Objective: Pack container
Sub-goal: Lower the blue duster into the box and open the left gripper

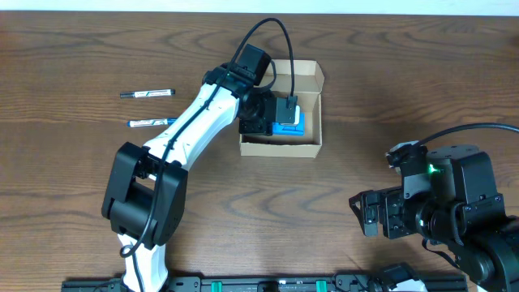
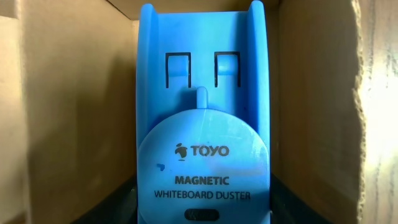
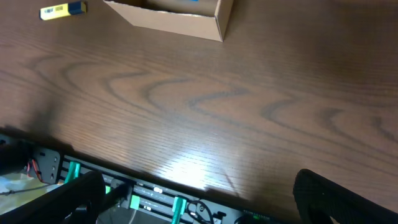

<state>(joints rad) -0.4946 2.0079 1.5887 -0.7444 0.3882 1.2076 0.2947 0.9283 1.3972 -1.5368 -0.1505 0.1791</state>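
Observation:
My left gripper opens next, since the blue whiteboard duster (image 1: 288, 127) sits inside the open container, between both sides of the container.
The tan cardboard container (image 1: 280, 148) sits open at the table's centre back, its flap lid folded away at the far side. My left gripper (image 1: 272, 113) reaches down into it and is shut on a blue whiteboard duster (image 1: 288, 127). In the left wrist view the duster (image 2: 202, 124) fills the middle, with the box walls (image 2: 74, 93) on both sides and my dark fingers (image 2: 204, 211) against its two edges. My right gripper (image 1: 365, 215) is open and empty at the front right, high over the table (image 3: 205, 199). The box's near corner shows in the right wrist view (image 3: 180, 22).
Two markers lie on the table left of the box: one with a black cap (image 1: 147, 94), and one with a blue cap (image 1: 152, 122) nearer the left arm. A rail with green clips (image 3: 134, 200) runs along the front edge.

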